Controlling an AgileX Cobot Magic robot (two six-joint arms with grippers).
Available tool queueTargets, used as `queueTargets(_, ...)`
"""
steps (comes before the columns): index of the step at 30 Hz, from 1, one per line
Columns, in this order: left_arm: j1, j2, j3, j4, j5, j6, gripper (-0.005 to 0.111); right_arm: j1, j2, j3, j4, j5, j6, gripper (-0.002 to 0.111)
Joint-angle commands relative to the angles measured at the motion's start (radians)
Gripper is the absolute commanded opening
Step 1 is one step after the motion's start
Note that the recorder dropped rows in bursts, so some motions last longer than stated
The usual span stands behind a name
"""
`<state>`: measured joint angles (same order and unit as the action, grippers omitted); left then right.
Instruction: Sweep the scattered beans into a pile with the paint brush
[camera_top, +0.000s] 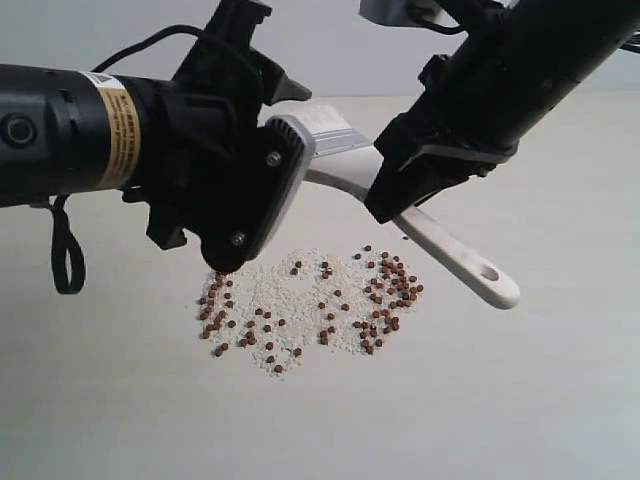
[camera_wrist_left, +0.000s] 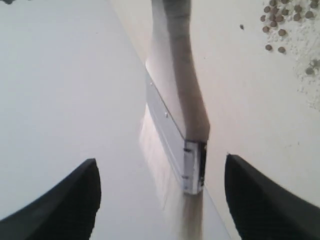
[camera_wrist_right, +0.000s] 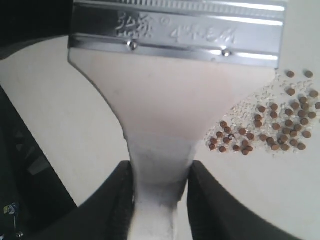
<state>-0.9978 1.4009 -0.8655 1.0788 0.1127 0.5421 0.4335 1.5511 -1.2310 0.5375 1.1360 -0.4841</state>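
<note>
I will grab the paint brush by the wide white base of its handle with my left gripper next. Then my right gripper can let go, and I will turn the brush so its bristles point down.
The paint brush hangs over the table, its holed handle end pointing toward the front right. My right gripper is shut on the handle's neck, just behind the silver ferrule. My left gripper is beside the brush head in the exterior view. In the left wrist view the ferrule and cream bristles stand edge-on between the spread fingers, untouched. The beans lie scattered below among whitish crumbs, densest at the right. There is no compact pile.
The pale table stretches around the bean patch on all sides. The left arm's thick black body and a hanging cable loop fill the left of the exterior view. A stray bean lies apart.
</note>
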Motion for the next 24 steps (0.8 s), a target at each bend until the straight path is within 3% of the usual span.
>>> queueTargets(1, 0.014, 0.004, -0.006, -0.006, -0.125, -0.024, 0.066, 0.001, 0.0, -0.01, 0.013, -0.009, -0.016, 0.0)
queueTargets(8, 0.021, 0.025, -0.006, -0.006, -0.154, -0.019, 0.066, 0.001, -0.002, -0.013, 0.065, -0.011, -0.047, 0.0)
queueTargets(14, 0.023, 0.045, -0.006, -0.006, -0.151, -0.019, 0.045, 0.001, -0.002, -0.013, 0.082, -0.003, -0.056, 0.0)
queueTargets(24, 0.023, 0.052, -0.006, -0.006, -0.136, -0.023, 0.035, 0.001, -0.002, -0.013, 0.082, -0.003, -0.063, 0.0)
